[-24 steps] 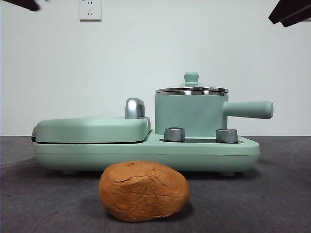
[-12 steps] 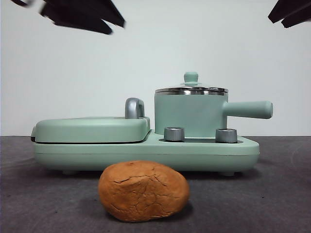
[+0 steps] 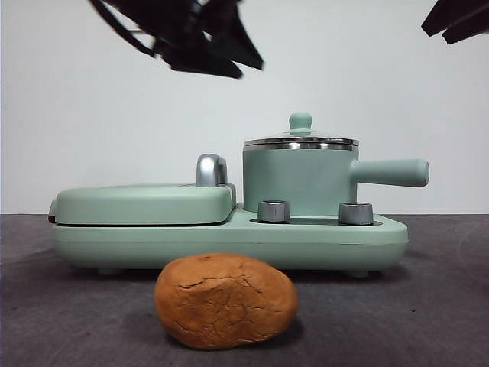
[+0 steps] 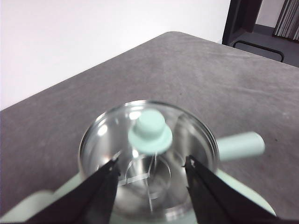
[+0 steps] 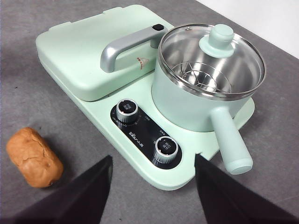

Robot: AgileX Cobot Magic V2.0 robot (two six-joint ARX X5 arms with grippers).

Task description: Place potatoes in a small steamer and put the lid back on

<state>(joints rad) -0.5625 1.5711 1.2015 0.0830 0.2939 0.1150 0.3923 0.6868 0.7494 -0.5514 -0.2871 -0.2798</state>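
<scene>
The glass lid is wider than my open fingers, so my left gripper should next lift it by its narrow green knob (image 3: 300, 123).
The potato (image 3: 225, 300), an orange-brown cracked lump, lies on the table in front of the appliance; it also shows in the right wrist view (image 5: 33, 157). The small mint-green steamer (image 3: 299, 182) stands on the appliance's right side with its handle pointing right. The glass lid (image 3: 301, 141) with its green knob (image 4: 150, 132) sits on it. My left gripper (image 3: 237, 65) is open, high above and to the left of the pot; in its wrist view (image 4: 152, 163) the jaws stand either side of the knob, well above it. My right gripper (image 5: 153, 161) is open and waits at the top right corner (image 3: 458, 19).
The flat mint-green grill plate (image 3: 145, 202) with a chrome handle (image 3: 212, 170) lies shut to the left of the pot. Two steel dials (image 3: 274, 211) (image 3: 356, 213) sit on the base in front of the pot. Grey table (image 3: 428, 306), white wall behind.
My left arm has come in from the top left corner and moved right and down toward the pot. The potato, pot, lid and right arm have not moved.
</scene>
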